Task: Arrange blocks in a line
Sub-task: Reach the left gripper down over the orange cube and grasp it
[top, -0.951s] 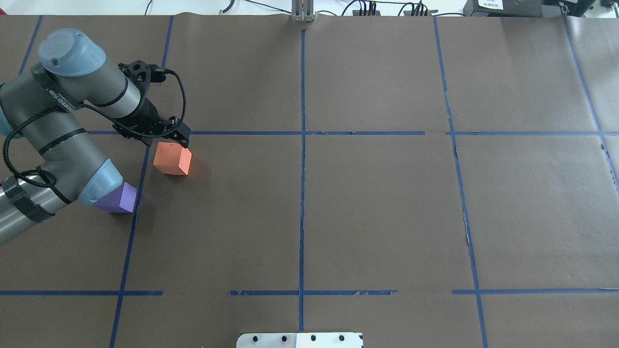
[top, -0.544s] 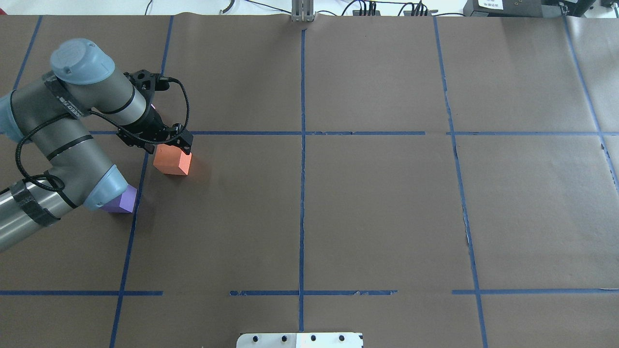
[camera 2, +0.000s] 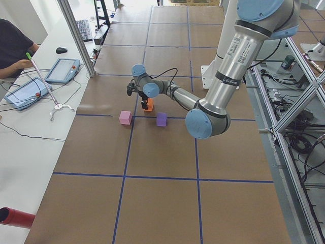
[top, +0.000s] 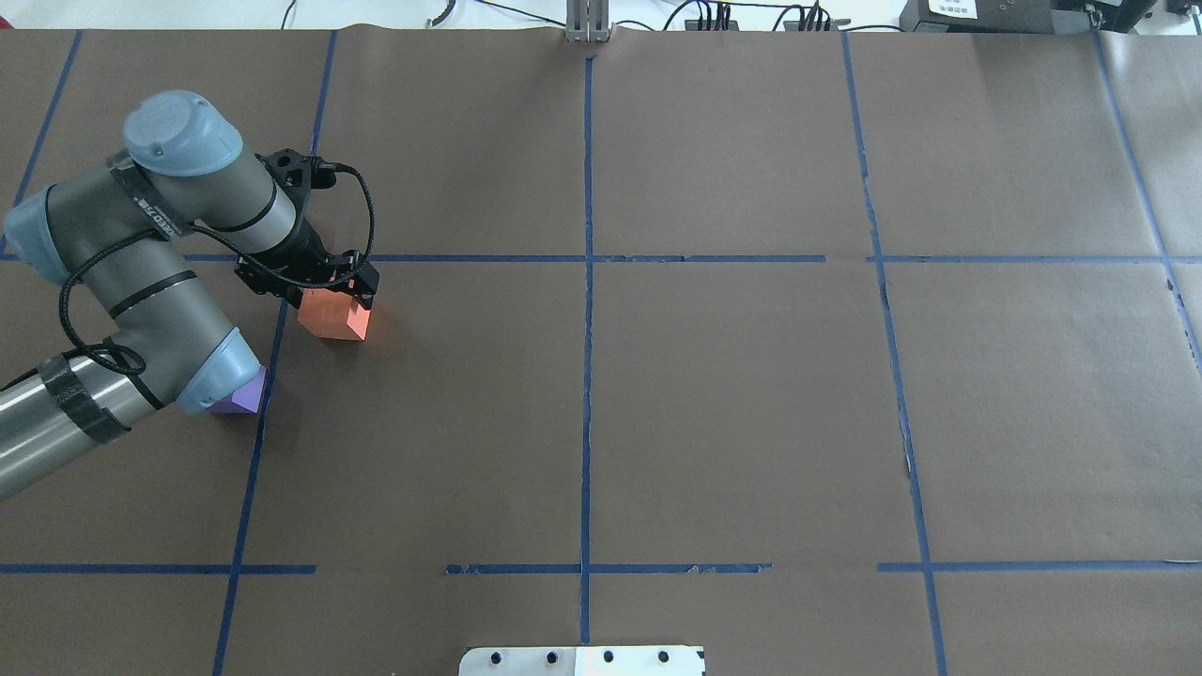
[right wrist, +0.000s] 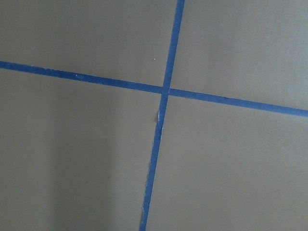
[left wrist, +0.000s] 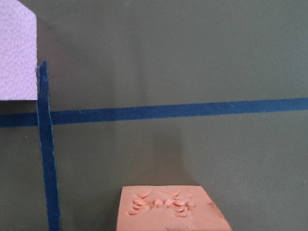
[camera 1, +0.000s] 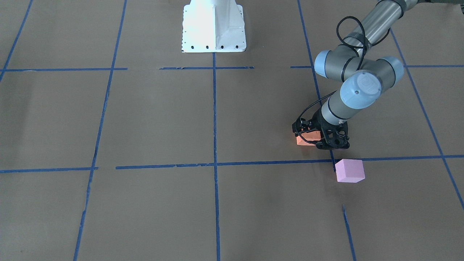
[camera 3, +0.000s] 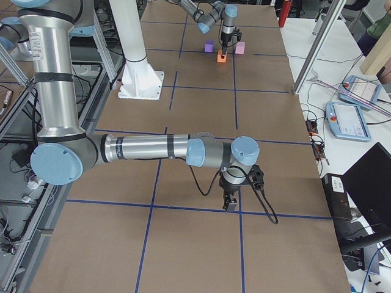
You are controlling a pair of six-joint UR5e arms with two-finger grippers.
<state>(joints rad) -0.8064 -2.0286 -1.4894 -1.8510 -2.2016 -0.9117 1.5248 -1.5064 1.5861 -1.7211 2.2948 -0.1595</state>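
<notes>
The robot's left gripper will next grab the orange block by its sides, to set it in line with the pale pink block (camera 1: 349,170) (left wrist: 17,53).
The orange block (top: 334,321) lies on the brown table paper at the left; it also shows in the front view (camera 1: 303,141) and low in the left wrist view (left wrist: 168,209). My left gripper (top: 329,291) is open and down over it, its fingers on either side of the block. The pale pink block (camera 1: 349,170) lies just past the tape line beside it and shows in the corner of the left wrist view (left wrist: 17,53). The purple block (top: 240,398) pokes out from under my left arm. My right gripper (camera 3: 229,204) hangs over bare paper; I cannot tell whether it is open or shut.
Blue tape lines (top: 587,282) divide the brown paper into squares. The white robot base plate (camera 1: 214,29) stands at the near middle edge. Operators' tablets (camera 2: 62,70) lie on the white bench beyond the table.
My left gripper has come down and slightly towards the robot, so that its fingers now straddle the orange block. The blocks have not moved.
</notes>
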